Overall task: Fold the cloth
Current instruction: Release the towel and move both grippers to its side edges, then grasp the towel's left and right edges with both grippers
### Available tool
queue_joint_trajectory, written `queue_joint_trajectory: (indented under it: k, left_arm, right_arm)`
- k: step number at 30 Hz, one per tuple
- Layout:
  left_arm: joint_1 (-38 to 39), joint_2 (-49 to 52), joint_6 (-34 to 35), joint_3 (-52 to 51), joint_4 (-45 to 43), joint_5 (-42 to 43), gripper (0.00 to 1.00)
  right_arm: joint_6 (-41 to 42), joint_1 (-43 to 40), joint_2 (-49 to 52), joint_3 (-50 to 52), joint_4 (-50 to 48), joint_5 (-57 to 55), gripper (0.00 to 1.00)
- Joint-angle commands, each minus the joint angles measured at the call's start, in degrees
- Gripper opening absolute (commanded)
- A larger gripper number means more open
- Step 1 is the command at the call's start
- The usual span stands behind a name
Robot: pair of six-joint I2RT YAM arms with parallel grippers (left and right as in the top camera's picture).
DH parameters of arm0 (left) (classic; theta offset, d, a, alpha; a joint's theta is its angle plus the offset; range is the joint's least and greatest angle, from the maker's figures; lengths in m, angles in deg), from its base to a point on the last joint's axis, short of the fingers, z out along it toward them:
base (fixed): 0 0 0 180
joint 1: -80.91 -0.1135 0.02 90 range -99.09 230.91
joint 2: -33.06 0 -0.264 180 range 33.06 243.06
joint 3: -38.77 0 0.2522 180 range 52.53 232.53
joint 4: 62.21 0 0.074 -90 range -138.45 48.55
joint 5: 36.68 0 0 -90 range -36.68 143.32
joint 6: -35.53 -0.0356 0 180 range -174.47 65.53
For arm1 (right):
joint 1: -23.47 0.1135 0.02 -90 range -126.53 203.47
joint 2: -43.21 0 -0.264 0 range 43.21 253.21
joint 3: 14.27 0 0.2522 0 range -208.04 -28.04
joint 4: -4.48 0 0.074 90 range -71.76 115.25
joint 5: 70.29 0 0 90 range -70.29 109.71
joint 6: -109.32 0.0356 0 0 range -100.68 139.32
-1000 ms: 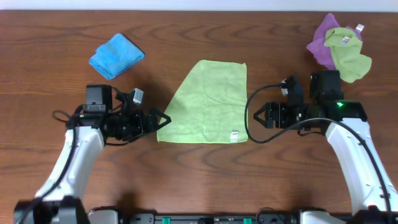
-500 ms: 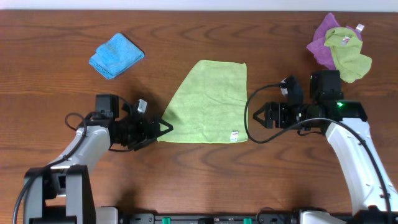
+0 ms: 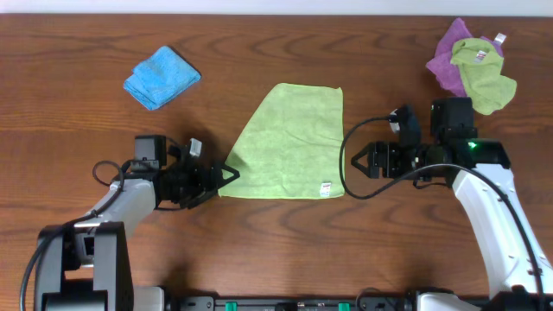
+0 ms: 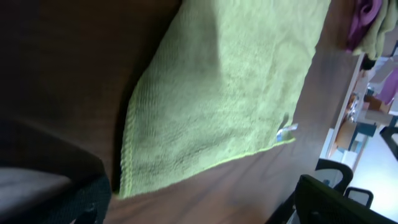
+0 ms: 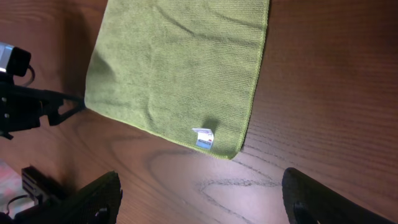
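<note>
The lime-green cloth (image 3: 289, 142) needs to be folded over, so I should next grab its near untagged corner (image 3: 224, 192) with my left gripper. The tagged corner stays for my right gripper.
The lime-green cloth (image 3: 289, 142) lies flat on the wooden table, its white tag (image 3: 326, 186) at the near edge. My left gripper (image 3: 228, 175) is open, low at the cloth's near left corner, holding nothing. In the left wrist view the cloth (image 4: 230, 93) fills the middle with its corner just ahead of the spread fingers (image 4: 56, 199). My right gripper (image 3: 363, 161) is open and empty, to the right of the cloth's near right corner. The right wrist view shows the cloth (image 5: 180, 68), its tag (image 5: 203, 138) and bare wood between the fingers (image 5: 93, 199).
A folded bright blue cloth (image 3: 161, 77) lies at the far left. An olive-green cloth (image 3: 486, 76) is bunched with a purple one (image 3: 449, 52) at the far right corner. Cables loop beside both arms.
My left arm has swung nearer and its gripper has moved slightly right, up to the cloth's near left corner. The right arm and the cloth have not moved.
</note>
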Motion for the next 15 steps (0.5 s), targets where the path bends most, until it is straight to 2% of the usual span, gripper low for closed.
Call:
queue_joint_trajectory:
  k: [1, 9, 15]
  left_arm:
    - [0.0, 0.7, 1.6, -0.3, -1.2, -0.4, 0.95]
    - [1.1, 1.9, 2.8, -0.3, -2.1, -2.1, 0.95]
    - [4.1, 4.5, 6.7, -0.3, -6.3, -2.0, 0.95]
  right_arm:
    - [-0.6, -0.4, -0.7, 0.3, 0.0, 1.2, 0.82]
    - [-0.6, -0.4, -0.7, 0.3, -0.2, 1.2, 0.82]
    - [-0.6, -0.4, -0.7, 0.3, -0.4, 1.2, 0.83]
